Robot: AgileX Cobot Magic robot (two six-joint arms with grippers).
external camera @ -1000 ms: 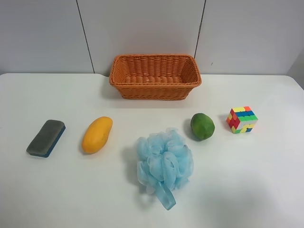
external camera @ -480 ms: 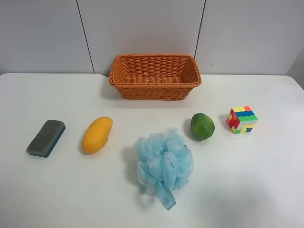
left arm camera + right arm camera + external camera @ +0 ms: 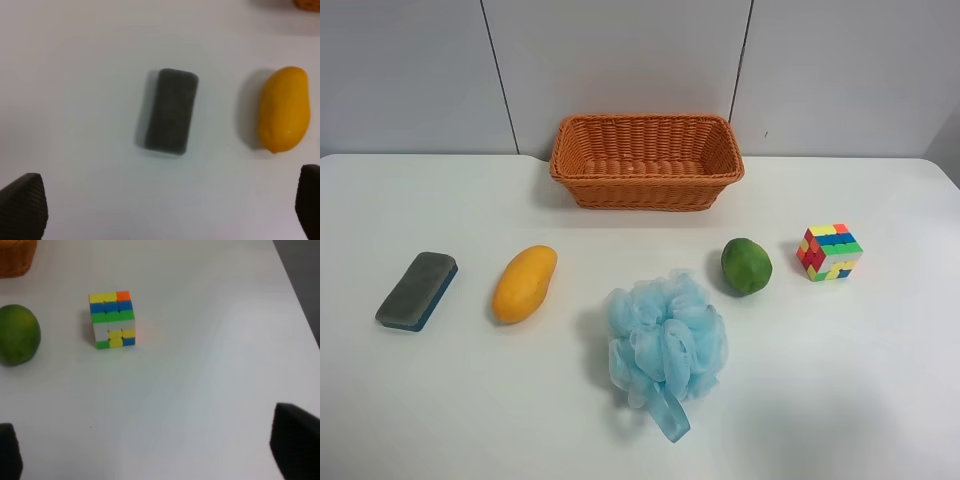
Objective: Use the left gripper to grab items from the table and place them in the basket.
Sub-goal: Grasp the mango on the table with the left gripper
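My left gripper will take hold of the yellow-orange mango around its plump middle point(image 3: 524, 284) next. Then the mango can go in the wicker basket point(image 3: 646, 190).
On the white table point(image 3: 860, 380) lie a grey-and-blue eraser point(image 3: 417, 290), a yellow-orange mango point(image 3: 525, 283), a light blue pouf point(image 3: 666, 340), a green fruit point(image 3: 746, 266) and a puzzle cube point(image 3: 829, 251). The wicker basket point(image 3: 646, 190) stands at the back, with no item showing inside. No arm shows in the exterior high view. My left gripper point(image 3: 165, 210) is open and empty, above the table short of the eraser point(image 3: 171, 111) and mango point(image 3: 282, 109). My right gripper point(image 3: 152, 450) is open and empty, short of the cube point(image 3: 112, 319) and green fruit point(image 3: 17, 334).
A grey panelled wall rises behind the table. The table's edge runs well to the right of the cube. A corner of the basket point(image 3: 17, 257) shows beyond the green fruit.
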